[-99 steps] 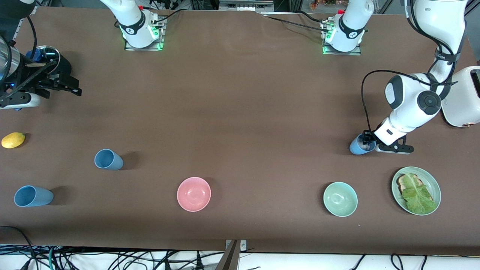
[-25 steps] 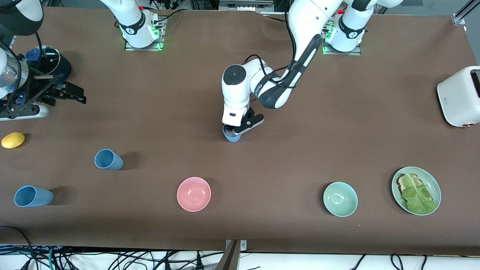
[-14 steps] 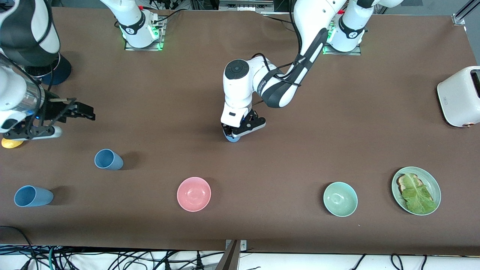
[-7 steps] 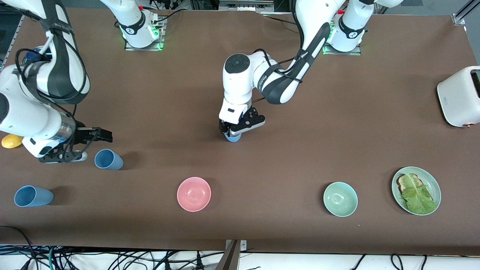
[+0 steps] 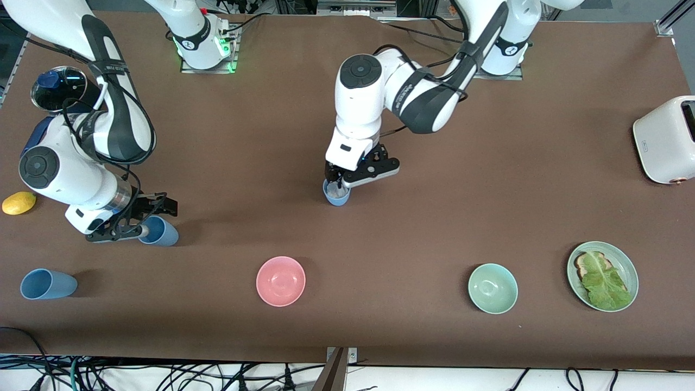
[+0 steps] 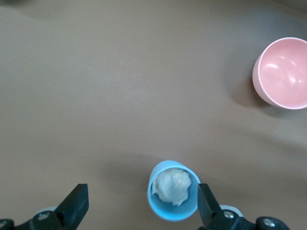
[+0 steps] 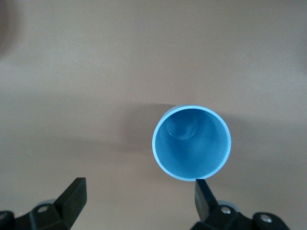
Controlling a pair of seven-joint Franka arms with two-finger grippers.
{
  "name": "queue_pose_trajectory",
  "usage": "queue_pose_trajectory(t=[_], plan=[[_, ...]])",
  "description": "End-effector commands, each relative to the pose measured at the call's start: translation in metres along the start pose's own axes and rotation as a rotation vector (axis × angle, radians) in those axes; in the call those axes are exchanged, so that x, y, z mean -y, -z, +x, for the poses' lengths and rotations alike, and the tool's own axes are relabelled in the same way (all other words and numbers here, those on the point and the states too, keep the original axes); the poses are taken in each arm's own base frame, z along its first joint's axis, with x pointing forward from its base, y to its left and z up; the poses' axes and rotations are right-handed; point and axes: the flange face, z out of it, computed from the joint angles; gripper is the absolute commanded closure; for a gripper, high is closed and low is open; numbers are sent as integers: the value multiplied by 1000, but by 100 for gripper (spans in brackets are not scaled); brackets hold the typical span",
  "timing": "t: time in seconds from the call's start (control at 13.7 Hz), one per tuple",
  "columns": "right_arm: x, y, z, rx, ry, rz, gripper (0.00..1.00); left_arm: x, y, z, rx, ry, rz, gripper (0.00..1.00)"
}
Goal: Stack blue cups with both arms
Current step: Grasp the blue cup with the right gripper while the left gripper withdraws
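Observation:
I need to grip the empty blue cup by its rim (image 7: pixel 183 178) with my right gripper next, to stack it into the blue cup in the middle of the table.
One blue cup (image 5: pixel 336 195) stands upright mid-table with a white crumpled wad inside. My left gripper (image 5: pixel 340 183) hangs open just above it. In the left wrist view this blue cup (image 6: pixel 165 211) lies between the spread fingers, close to one fingertip (image 6: pixel 203 195), and the left gripper (image 6: pixel 140 191) holds nothing. A second blue cup (image 5: pixel 164 234) stands toward the right arm's end. My right gripper (image 5: pixel 140 221) is open right beside it. In the right wrist view that empty blue cup (image 7: pixel 192 142) sits just ahead of one finger of the right gripper (image 7: pixel 140 188). A third blue cup (image 5: pixel 48 284) lies nearer the front camera.
A pink bowl (image 5: pixel 280 281), a mint-green bowl (image 5: pixel 492 288) and a green plate (image 5: pixel 629 266) with toast and lettuce line the camera-side strip. A white toaster (image 5: pixel 667 140) stands at the left arm's end. A lemon (image 5: pixel 19 202) and a dark blue saucepan (image 5: pixel 59 88) sit at the right arm's end.
The left gripper let go of the middle cup and rose a little above it. The right arm swung down from the table's end to the second cup.

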Motion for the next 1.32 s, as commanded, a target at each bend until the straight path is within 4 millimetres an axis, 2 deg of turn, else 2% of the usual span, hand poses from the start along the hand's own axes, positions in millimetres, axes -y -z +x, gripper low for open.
queue_pose_trajectory(t=[0.0,0.15,0.29,0.58,0.88,1.1,1.24], plan=[[-3,-13,2,-15,16,-4,0,5,48,17,48,-52,29,0],[-4,-13,5,-26,23,-11,1,9,63,19,83,-79,60,0],[-6,-24,7,-36,26,-19,2,29,89,46,85,-115,51,0],[-3,-25,12,-41,30,-20,6,83,131,101,104,-209,30,0],[-5,-37,17,-33,40,-33,15,146,168,146,113,-299,44,0],[-7,-44,17,-27,38,-32,25,208,190,186,126,-419,48,0],[-7,-47,18,-32,38,-32,31,242,204,207,110,-444,43,0]])
